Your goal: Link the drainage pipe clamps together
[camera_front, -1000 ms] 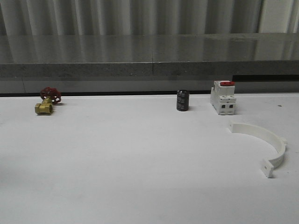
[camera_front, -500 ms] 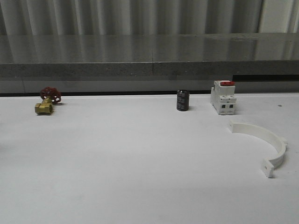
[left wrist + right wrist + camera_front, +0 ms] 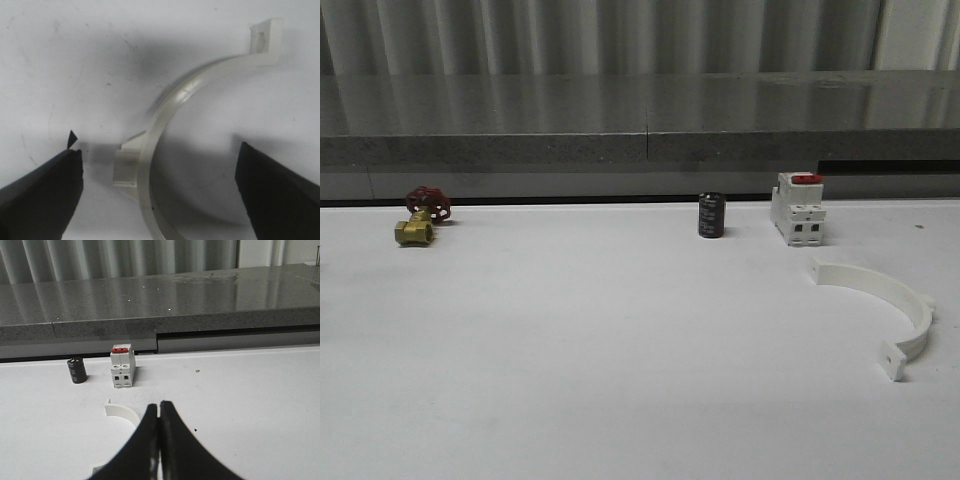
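My left gripper can close: it would hold the clamp's outer lug.
One white half-ring drainage pipe clamp lies flat on the right side of the table, its open side facing left. In the right wrist view this clamp sits just beyond and beside my right gripper, which is shut with nothing between its fingers. In the left wrist view another clamp half lies on the white surface, its flat end tab farthest from the fingers. My left gripper is open, its two dark fingers standing on either side of the arc and apart from it.
A white boxy switch with a red top and a small black cylinder stand at the back of the table. A brass valve with a red handwheel sits at the back left. A grey ledge runs behind the table.
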Tool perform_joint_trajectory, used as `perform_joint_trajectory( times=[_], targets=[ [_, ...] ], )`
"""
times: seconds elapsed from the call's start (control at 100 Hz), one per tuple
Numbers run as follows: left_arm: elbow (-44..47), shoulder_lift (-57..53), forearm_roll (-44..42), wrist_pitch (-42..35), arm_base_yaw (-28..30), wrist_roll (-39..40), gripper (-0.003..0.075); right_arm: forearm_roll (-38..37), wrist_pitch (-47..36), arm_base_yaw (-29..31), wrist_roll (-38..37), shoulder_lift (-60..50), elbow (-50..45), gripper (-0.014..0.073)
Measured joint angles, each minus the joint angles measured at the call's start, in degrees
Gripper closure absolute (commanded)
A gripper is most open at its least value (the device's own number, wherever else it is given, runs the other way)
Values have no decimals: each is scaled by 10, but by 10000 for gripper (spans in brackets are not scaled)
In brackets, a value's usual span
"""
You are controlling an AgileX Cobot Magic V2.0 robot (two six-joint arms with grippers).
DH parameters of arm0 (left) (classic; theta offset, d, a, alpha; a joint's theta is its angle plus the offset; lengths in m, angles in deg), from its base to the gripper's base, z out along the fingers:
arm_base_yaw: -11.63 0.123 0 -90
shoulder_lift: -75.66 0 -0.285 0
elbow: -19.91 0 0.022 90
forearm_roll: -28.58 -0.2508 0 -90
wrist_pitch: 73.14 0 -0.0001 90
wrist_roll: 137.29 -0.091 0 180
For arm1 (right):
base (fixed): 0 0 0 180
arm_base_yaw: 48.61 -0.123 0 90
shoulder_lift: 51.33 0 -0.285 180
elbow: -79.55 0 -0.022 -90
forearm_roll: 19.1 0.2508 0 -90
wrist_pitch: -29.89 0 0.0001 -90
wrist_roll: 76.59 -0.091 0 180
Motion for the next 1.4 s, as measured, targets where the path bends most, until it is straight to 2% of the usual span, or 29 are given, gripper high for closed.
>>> perform_joint_trajectory(
  times=[0.06,0.13,0.42,0.53,0.77,0.91,1.13,1.4],
  targets=[
    [0,2,0,-1,0,-1,134,0,0,0,0,0,0,661],
    [0,2,0,-1,0,-1,191,0,0,0,0,0,0,661],
    [-1,2,0,12,0,-1,605,0,0,0,0,0,0,661],
    [-1,2,0,15,0,-1,698,0,0,0,0,0,0,661],
    [-1,-2,23,20,0,-2,713,0,0,0,0,0,0,661],
    [-1,-42,49,35,-22,-2,711,0,0,0,0,0,0,661],
    [-1,-119,75,43,-128,67,710,0,0,0,0,0,0,661],
    [-1,-110,73,21,-283,183,710,0,0,0,0,0,0,661]
  ],
)
